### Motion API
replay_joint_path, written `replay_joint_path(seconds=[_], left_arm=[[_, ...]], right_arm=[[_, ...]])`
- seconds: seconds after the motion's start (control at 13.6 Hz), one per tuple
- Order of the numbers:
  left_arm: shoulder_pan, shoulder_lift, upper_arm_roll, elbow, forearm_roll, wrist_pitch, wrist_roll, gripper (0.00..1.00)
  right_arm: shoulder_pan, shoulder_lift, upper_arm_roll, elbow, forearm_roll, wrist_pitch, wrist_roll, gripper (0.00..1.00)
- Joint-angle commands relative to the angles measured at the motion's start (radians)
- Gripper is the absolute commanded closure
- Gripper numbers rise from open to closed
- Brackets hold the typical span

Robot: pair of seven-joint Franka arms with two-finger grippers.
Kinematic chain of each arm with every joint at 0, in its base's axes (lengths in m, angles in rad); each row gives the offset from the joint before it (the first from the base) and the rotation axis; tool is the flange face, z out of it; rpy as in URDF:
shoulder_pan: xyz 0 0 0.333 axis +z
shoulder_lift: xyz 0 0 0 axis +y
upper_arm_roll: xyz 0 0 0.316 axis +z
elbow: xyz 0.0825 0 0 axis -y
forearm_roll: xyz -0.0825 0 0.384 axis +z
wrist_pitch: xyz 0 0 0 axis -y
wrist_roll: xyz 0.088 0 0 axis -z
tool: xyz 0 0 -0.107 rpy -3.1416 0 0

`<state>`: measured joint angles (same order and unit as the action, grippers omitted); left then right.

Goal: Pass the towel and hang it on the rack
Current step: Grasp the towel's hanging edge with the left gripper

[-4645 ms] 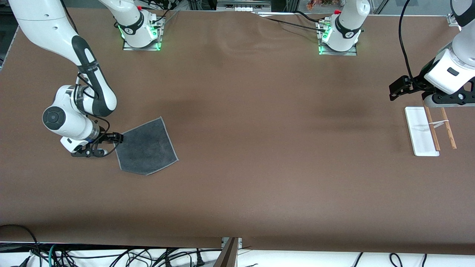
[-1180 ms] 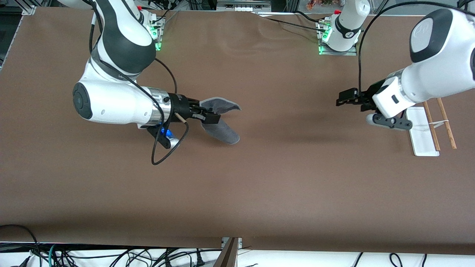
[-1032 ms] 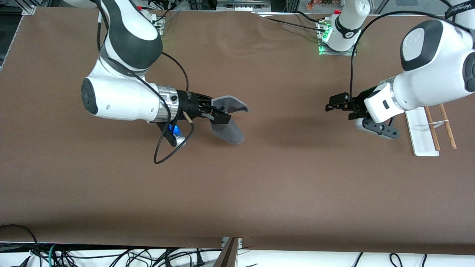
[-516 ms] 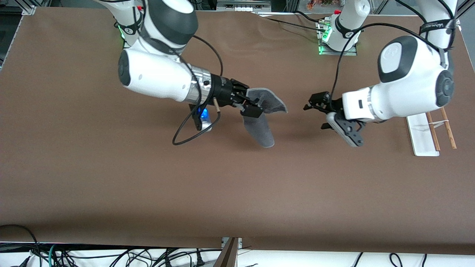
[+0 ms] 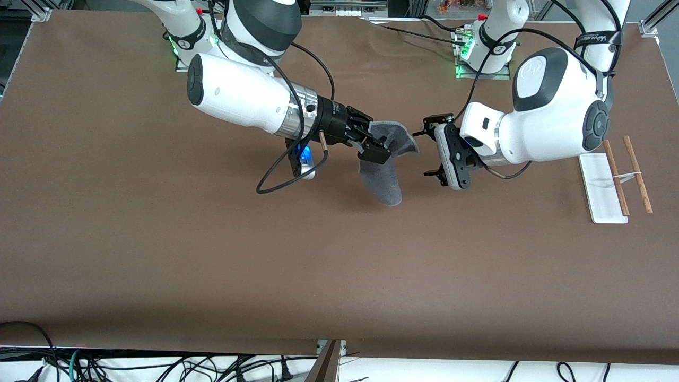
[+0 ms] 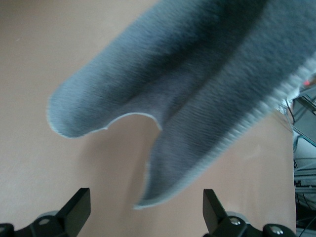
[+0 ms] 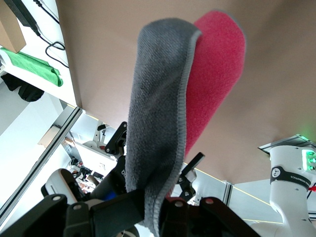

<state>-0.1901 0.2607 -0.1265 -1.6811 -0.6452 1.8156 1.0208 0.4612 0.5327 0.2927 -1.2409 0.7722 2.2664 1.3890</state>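
The towel hangs in loose folds and only its pointed corner [image 5: 414,149] sticks out. My left gripper needs to pinch that corner next.
My right gripper [image 5: 374,150] is shut on one edge of the towel [image 5: 389,178], a fuzzy dark grey cloth with a pale stitched border, and holds it above the middle of the table. The towel hangs folded below the fingers. In the right wrist view the towel [image 7: 158,123] shows its crimson-pink side [image 7: 217,74] beside the grey. My left gripper [image 5: 431,146] is open and faces the towel from a short gap. In the left wrist view the towel [image 6: 197,89] fills the space ahead of the left gripper [image 6: 146,197]. The rack [image 5: 618,180] stands at the left arm's end of the table.
The rack has a white base slab [image 5: 599,185] and two brown rods [image 5: 636,175]. A black cable loop [image 5: 276,180] hangs under the right wrist. Both arm bases [image 5: 482,53] stand along the table edge farthest from the front camera. Loose cables [image 5: 159,369] lie below the nearest edge.
The right arm has carried the towel toward the middle of the table. The left arm has swung in from the rack, turned its wrist, and now faces the towel closely.
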Motion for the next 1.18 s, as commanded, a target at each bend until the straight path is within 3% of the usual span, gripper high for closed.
replay_joint_path(seconds=[0.0,0.15,0.22,0.29,0.44,1.11], left_arm=[[0.0,-0.008,-0.001,-0.029,-0.047,0.011,0.096,0.0],[0.0,-0.009,-0.016,-0.029,-0.045,0.017,0.101,0.04],[0.0,-0.006,-0.021,-0.031,-0.047,0.03,0.114,0.16],[-0.002,-0.002,-0.022,-0.037,-0.047,0.048,0.128,0.32],[-0.003,0.002,-0.024,-0.043,-0.048,0.06,0.137,0.98],[0.0,0.002,-0.028,-0.042,-0.048,0.056,0.137,1.0]], right_arm=[[0.007,0.006,0.0,0.021,0.016,0.007,0.016,1.0],[0.007,0.007,0.0,0.021,0.016,0.007,0.015,1.0],[0.007,0.006,0.0,0.021,0.016,0.007,0.015,1.0],[0.007,0.007,0.0,0.021,0.016,0.007,0.016,1.0],[0.007,0.006,0.0,0.021,0.016,0.008,0.016,1.0],[0.005,0.007,0.0,0.021,0.016,0.008,0.015,1.0]])
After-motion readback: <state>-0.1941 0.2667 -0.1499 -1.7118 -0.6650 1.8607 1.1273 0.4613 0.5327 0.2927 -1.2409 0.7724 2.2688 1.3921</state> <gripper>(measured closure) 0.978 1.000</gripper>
